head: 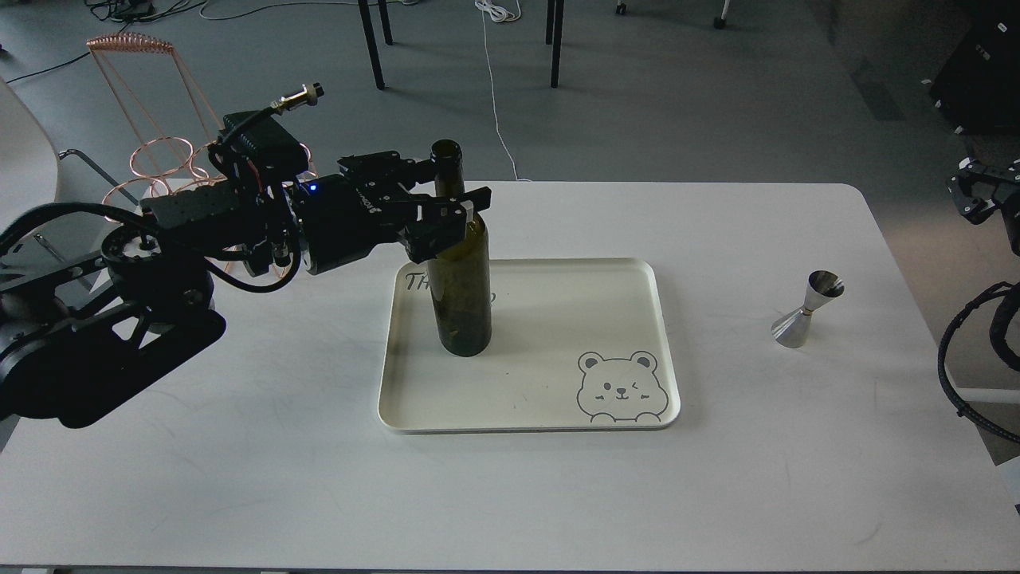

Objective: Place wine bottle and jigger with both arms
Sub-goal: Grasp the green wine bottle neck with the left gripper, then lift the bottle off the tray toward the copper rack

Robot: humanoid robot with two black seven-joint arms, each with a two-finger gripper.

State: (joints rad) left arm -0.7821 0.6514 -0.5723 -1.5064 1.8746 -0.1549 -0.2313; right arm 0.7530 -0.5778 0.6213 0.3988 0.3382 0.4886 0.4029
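My left gripper takes hold of its slim neck (pixel 449 182) next to place the wine bottle, since the bottle's body (pixel 461 298) is broad beside my open fingers.
The wine bottle (pixel 462 295), dark olive-green, stands upright on the left part of a cream tray (pixel 558 319). My left gripper (pixel 458 185) reaches in from the left at the bottle's shoulder. It is open around the bottle's neck, with one finger behind the neck and the other finger (pixel 458 209) in front of it. The steel jigger (pixel 806 311) stands alone on the white table (pixel 717 478), right of the tray. My right gripper (pixel 970 195) hangs at the right edge, off the table and far from the jigger; its fingers are too small and dark to tell apart.
The tray has a bear drawing (pixel 620 387) at its front right corner. A copper wire rack (pixel 151 151) stands behind my left arm at the table's back left. Chair legs (pixel 370 44) and cables are on the floor beyond the table.
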